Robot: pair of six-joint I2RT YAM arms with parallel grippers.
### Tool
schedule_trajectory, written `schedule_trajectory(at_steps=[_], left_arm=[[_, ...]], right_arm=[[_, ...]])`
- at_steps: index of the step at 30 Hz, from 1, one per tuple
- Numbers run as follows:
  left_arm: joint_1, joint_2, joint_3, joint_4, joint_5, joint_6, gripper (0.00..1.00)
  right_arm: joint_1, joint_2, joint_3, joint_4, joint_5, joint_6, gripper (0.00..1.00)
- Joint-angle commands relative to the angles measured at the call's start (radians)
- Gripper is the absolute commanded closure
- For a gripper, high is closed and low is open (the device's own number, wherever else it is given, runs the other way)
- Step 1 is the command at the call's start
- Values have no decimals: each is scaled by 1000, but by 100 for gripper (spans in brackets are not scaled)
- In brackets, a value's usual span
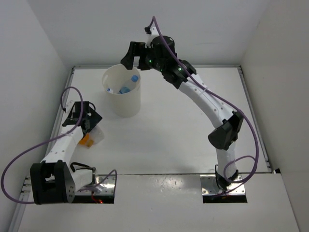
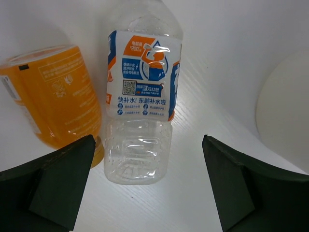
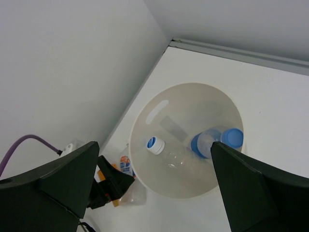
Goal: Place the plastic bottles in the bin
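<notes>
My left gripper should grab the labelled bottle near its clear base point(image 2: 138, 151), so it can lift the bottle off the table and carry it over the bin.
The white bin point(image 1: 121, 99) stands near the back of the table, left of centre. Inside it lie the blue-labelled bottle with blue cap point(image 3: 215, 141) and the plain clear bottle point(image 3: 171, 152). My right gripper point(image 1: 137, 55) hovers open and empty above the bin's far rim point(image 3: 145, 180). The orange bottle point(image 2: 53, 96) and the clear bottle with white-blue-red label point(image 2: 142, 92) lie side by side on the table, left of the bin. My left gripper point(image 2: 147, 186) is open just short of the labelled bottle's base, touching nothing; it also shows in the top view point(image 1: 89, 126).
White walls enclose the table on the left, back and right. The bin's side point(image 2: 287, 116) shows at the right of the left wrist view. A purple cable point(image 1: 72, 96) loops by the left arm.
</notes>
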Motion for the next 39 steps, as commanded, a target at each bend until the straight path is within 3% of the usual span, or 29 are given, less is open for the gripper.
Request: schedule_trajectory(at_steps=[1, 7, 22, 30, 34, 39], left_arm=[[16, 31, 34, 53, 19, 3, 0], [16, 65, 25, 82, 19, 3, 0], [34, 205, 45, 115, 84, -20, 15], [34, 193, 89, 112, 72, -14, 36], [54, 145, 210, 58, 25, -59, 51], [63, 123, 394, -11, -58, -36, 61]], right_arm=[[-15, -58, -15, 30, -20, 20, 0], [-34, -76, -38, 30, -29, 29, 0], [-95, -95, -58, 30, -69, 87, 0], [-127, -95, -67, 30, -109, 118, 0], [-136, -95, -76, 30, -118, 127, 0], [-146, -85, -76, 40, -138, 146, 0]])
